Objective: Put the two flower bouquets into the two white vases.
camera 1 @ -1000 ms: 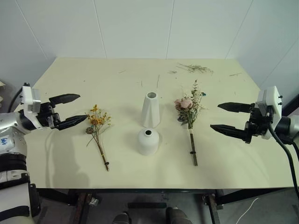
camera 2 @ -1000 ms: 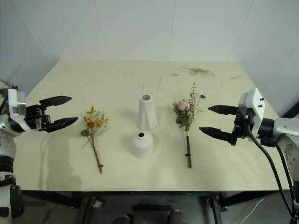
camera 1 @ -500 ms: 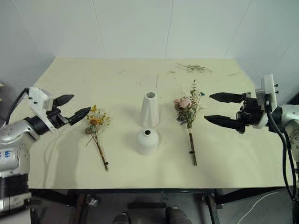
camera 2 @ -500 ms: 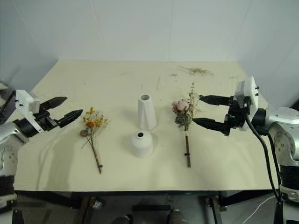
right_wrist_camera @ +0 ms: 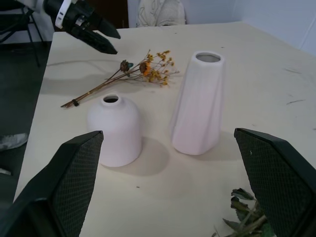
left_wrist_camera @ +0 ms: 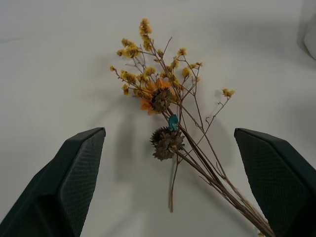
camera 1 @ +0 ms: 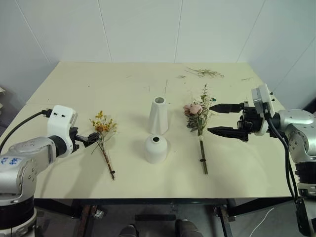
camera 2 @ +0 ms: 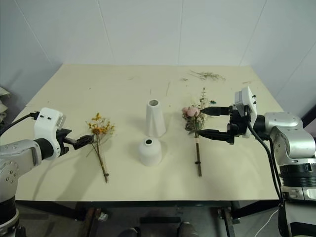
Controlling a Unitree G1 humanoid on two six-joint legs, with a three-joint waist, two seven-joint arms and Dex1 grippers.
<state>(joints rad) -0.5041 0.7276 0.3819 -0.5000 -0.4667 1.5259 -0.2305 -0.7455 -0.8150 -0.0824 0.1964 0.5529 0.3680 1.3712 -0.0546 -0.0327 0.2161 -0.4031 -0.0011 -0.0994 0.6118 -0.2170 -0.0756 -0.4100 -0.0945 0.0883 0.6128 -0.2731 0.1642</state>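
Note:
Dried blossoms and seed heads spread delicately at the bouquet's top, so my left gripper will next grab the bundled thin stems of the yellow-orange bouquet.
The yellow-orange bouquet lies flat on the left of the table, stems toward the front edge. My left gripper is open just left of its flower heads and tilts down at them; in the left wrist view the bouquet lies ahead of the spread fingers. The pink rose bouquet lies right of centre. My right gripper is open, level, with its tips beside the roses. Between the bouquets stand the tall cone vase and, in front of it, the short dome vase, both empty.
Loose dried green sprigs lie at the table's far right. The cream table meets a white wall at the back. In the right wrist view both vases stand ahead, with the left gripper beyond them.
My left gripper has turned to tilt downward and sunk close to the yellow bouquet. My right gripper has slid left up to the rose bouquet. Both stay open.

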